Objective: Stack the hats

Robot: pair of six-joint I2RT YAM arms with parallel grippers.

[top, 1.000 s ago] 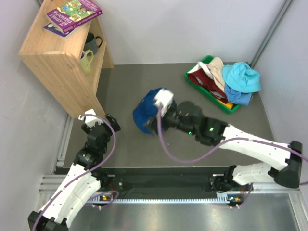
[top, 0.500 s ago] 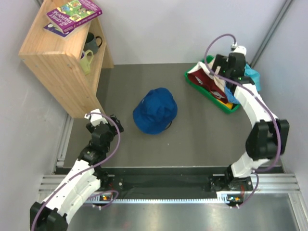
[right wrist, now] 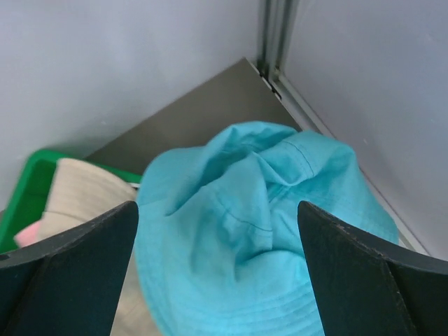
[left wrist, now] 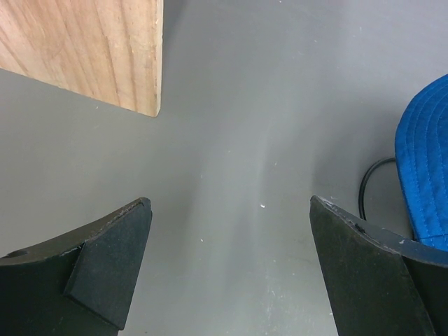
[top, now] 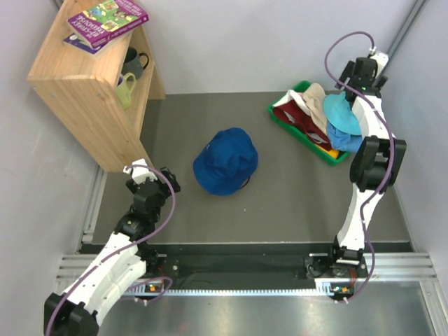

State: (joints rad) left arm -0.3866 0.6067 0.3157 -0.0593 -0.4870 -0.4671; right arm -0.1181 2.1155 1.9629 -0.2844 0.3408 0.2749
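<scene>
The teal hat should be pinched by the raised fold of its top [right wrist: 236,198] once my right gripper reaches it. That leaves the hat's edge free to stack over the blue hat on the grey table.
A blue hat [top: 226,161] lies crown up in the middle of the grey table; its brim shows at the right edge of the left wrist view [left wrist: 423,171]. A teal hat [top: 341,112] lies on top of a pile with a beige hat [top: 311,98], a dark red hat [top: 288,112] and another blue hat [top: 344,140] in the green tray [top: 278,112]. My right gripper [top: 365,70] is open above the teal hat [right wrist: 259,210], not touching it. My left gripper [top: 150,175] is open and empty, low over bare table left of the blue hat.
A wooden shelf [top: 91,91] stands at the back left with books [top: 105,21] on top and mugs [top: 129,73] inside; its corner shows in the left wrist view [left wrist: 91,49]. Grey walls close in behind and to the right of the tray. A black cord [left wrist: 367,185] lies by the blue hat.
My right arm has let go of the blue hat in the middle of the table and swung back to the far right, now hovering above the teal hat. The left arm barely moved.
</scene>
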